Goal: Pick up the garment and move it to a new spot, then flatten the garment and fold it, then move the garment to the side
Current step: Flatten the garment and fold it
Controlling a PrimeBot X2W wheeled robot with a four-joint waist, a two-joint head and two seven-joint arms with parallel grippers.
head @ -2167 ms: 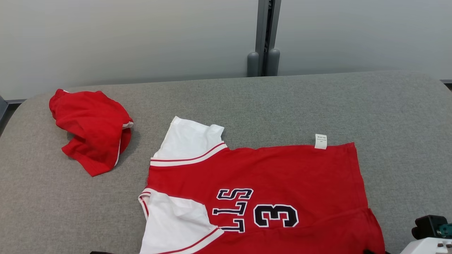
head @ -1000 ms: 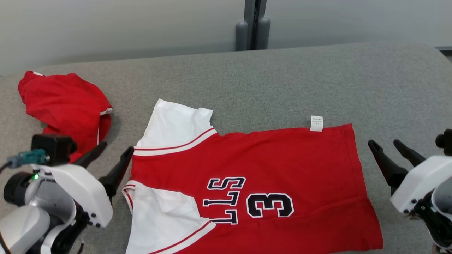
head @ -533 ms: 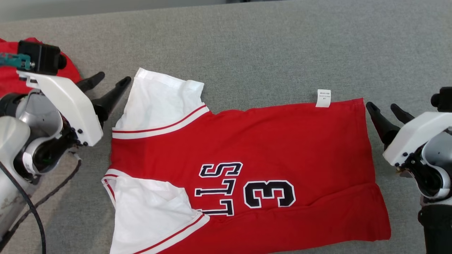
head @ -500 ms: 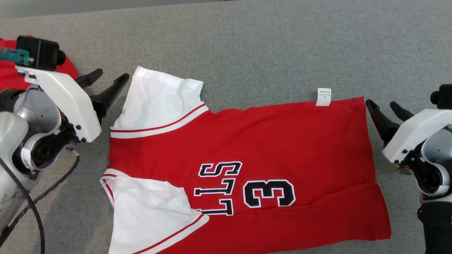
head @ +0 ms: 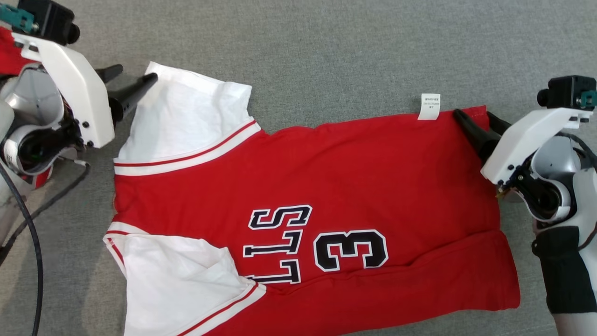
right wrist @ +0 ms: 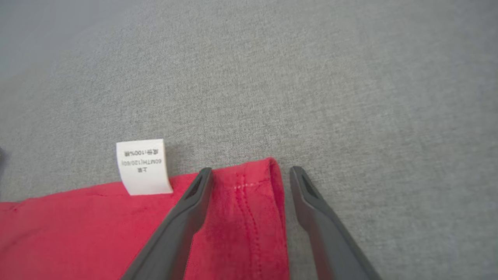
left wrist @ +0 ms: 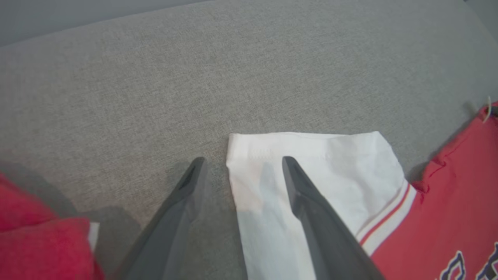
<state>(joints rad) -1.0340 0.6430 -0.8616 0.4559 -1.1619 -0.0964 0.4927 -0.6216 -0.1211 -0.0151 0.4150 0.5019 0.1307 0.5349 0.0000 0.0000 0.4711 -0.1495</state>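
Observation:
The garment (head: pixel 326 186) has its hem corner (head: pixel 479 112) standing up in a small fold, so my right gripper will grab the garment there next.
The garment (head: pixel 326 186), a red jersey with white sleeves and dark "3" lettering, lies spread flat on the grey fabric surface. My left gripper (head: pixel 135 74) stands open at the far corner of the upper white sleeve (head: pixel 182 116). In the left wrist view that sleeve corner (left wrist: pixel 319 171) lies between the spread fingers of the left gripper (left wrist: pixel 243 160), one finger over the cloth. My right gripper (head: pixel 473 113) is open at the far hem corner. In the right wrist view the red hem corner (right wrist: pixel 253 186) sits between the fingers of the right gripper (right wrist: pixel 251 169), beside the white label (right wrist: pixel 143 166).
A second red cloth (left wrist: pixel 31 241) lies bunched at the far left, partly behind my left arm (head: pixel 60 79). Grey padded surface (head: pixel 326 46) stretches beyond the garment. A black cable (head: pixel 28 224) hangs by the left arm.
The head camera has tilted down. Both grippers have moved forward and inward: the left onto the sleeve corner, the right onto the hem corner. Both stayed open.

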